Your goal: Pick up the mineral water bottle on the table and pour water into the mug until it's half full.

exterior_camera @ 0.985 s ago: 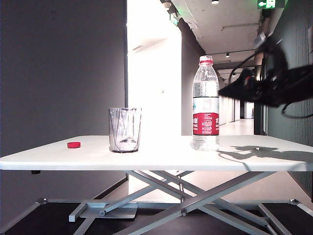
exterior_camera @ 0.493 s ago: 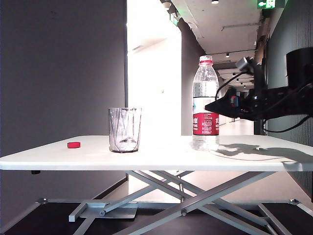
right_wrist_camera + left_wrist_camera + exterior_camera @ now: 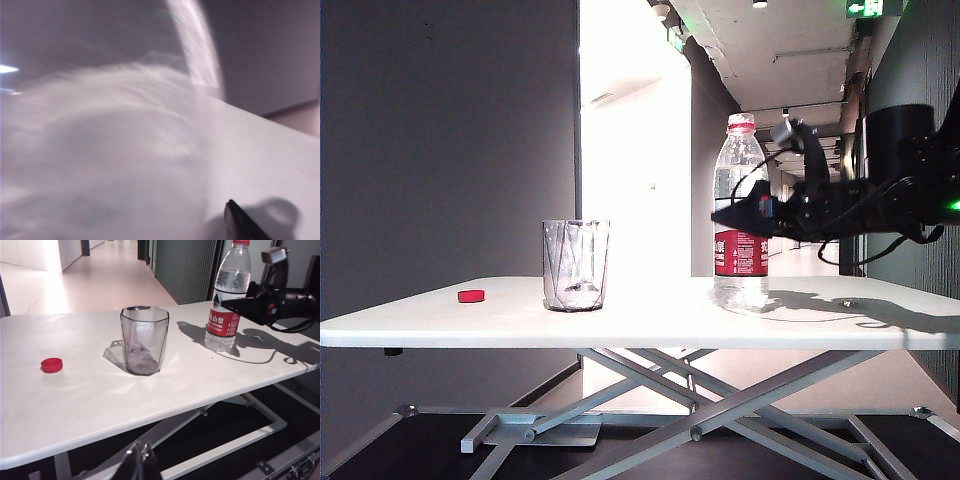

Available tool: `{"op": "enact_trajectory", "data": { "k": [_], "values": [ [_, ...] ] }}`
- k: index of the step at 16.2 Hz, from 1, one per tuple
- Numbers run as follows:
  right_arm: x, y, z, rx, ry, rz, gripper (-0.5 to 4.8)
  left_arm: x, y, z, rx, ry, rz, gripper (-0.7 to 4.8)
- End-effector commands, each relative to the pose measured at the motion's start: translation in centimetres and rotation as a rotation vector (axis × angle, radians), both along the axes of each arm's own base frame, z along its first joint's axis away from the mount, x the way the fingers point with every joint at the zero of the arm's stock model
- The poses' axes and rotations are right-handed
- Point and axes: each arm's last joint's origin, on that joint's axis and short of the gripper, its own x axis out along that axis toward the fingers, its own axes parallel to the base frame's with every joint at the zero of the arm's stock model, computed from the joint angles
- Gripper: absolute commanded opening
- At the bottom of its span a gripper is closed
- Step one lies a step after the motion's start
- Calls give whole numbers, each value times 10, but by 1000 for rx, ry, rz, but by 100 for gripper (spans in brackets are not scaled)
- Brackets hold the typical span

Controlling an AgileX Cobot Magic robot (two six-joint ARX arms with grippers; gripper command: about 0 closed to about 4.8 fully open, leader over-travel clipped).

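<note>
I need to pour water into the mug [image 3: 575, 265]. My right gripper should next grab the mineral water bottle by its body just above the red label [image 3: 737, 212].
The mineral water bottle [image 3: 740, 255] [image 3: 223, 322] stands upright on the white table [image 3: 650, 320], right of centre. The mug [image 3: 575, 265] [image 3: 144, 340], a clear faceted tumbler, stands to its left. My right gripper [image 3: 720, 217] [image 3: 227, 303] reaches in level from the right, open, its tips alongside the bottle just above the red label. In the right wrist view the bottle [image 3: 100, 165] is a close blur, and one dark finger [image 3: 237, 222] shows beside it, not pressing on it. My left gripper [image 3: 142, 447] is shut on nothing, low in front of the table's near edge.
A small red cap [image 3: 471, 296] [image 3: 51, 365] lies on the table left of the mug. A grey scissor-lift frame [image 3: 720, 390] stands under the tabletop. The right arm casts a shadow [image 3: 860, 310] on the table's right end.
My right gripper has swung left and down from the right side until its tips overlap the bottle. Bottle, mug, cap and left gripper have stayed put.
</note>
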Motion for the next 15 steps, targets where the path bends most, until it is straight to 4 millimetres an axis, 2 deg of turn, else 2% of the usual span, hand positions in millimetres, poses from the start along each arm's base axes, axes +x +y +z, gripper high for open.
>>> {"op": "enact_trajectory", "data": {
  "k": [1, 6, 8, 9, 10, 11, 15],
  "values": [
    [3, -1, 0, -1, -3, -35, 479, 0, 0, 1, 5, -9, -6, -5],
    [3, 0, 0, 0, -14, -20, 479, 0, 0, 1, 7, -8, -6, -5],
    [2, 0, 0, 2, -13, -1, 459, 0, 0, 0, 7, -4, -6, -5],
    [2, 0, 0, 7, -7, -1, 420, 0, 0, 0, 7, -2, -6, -5],
    [2, 0, 1, 8, -10, 10, 274, 0, 0, 0, 7, 5, -6, -5],
    [2, 1, 2, 9, -19, 25, 218, 0, 0, -1, 8, 14, -6, -5],
    [2, 3, 3, 10, -36, 30, 205, 0, 0, -3, 9, 34, -6, -5]
  ]
}}
